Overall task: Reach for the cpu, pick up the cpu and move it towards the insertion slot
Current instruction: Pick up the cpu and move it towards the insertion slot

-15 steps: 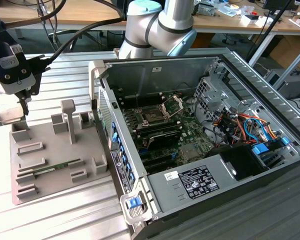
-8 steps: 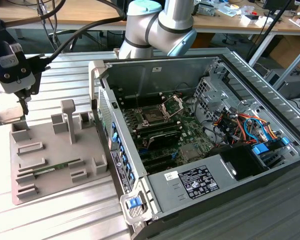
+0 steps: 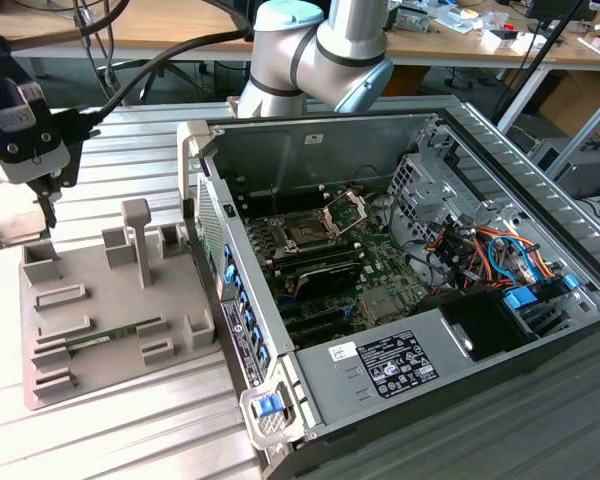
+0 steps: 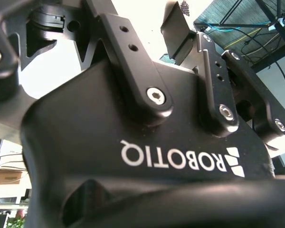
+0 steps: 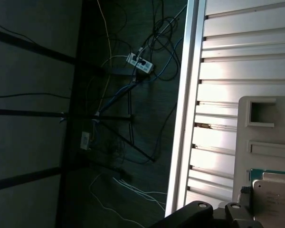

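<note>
The gripper should next carry the cpu farther away from the tray and the open computer, so it needs to keep its hold on the cpu.
The cpu (image 5: 275, 199), a silvery square with a thin tan-green rim, is held above the grey fixture tray (image 5: 266, 142) in the first wrist view, close beside a black part of my gripper. In the exterior view my gripper (image 3: 50, 222) hangs over the far corner of that tray (image 3: 90, 300) at the exterior view's left, fingers pointing down. The fingers (image 4: 176, 31) hold the cpu between them in the exterior view. The insertion slot (image 3: 305, 235) sits inside the open computer case with its metal frame (image 3: 345, 210) lifted.
A green memory stick (image 3: 100, 340) lies in the tray near its front. An upright post (image 3: 137, 235) rises from the tray. The case wall (image 3: 205, 220) stands between tray and motherboard. The arm's base (image 3: 315, 45) is behind the case.
</note>
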Action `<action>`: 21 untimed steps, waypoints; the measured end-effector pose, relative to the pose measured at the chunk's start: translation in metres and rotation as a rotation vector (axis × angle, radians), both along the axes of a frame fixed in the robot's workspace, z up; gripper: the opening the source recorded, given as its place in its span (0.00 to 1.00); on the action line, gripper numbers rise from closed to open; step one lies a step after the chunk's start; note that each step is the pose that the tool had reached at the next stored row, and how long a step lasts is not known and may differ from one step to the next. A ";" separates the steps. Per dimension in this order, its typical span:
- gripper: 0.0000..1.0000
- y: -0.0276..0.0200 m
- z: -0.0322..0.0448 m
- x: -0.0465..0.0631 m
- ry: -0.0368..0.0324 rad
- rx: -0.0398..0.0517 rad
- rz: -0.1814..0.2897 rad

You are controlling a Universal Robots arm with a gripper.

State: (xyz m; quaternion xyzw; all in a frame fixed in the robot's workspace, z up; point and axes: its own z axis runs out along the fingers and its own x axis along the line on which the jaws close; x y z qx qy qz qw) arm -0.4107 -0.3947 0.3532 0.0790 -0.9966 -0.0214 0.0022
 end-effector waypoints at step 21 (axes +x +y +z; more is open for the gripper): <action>0.55 0.0000 0.0072 0.000 0.0003 -0.0001 0.000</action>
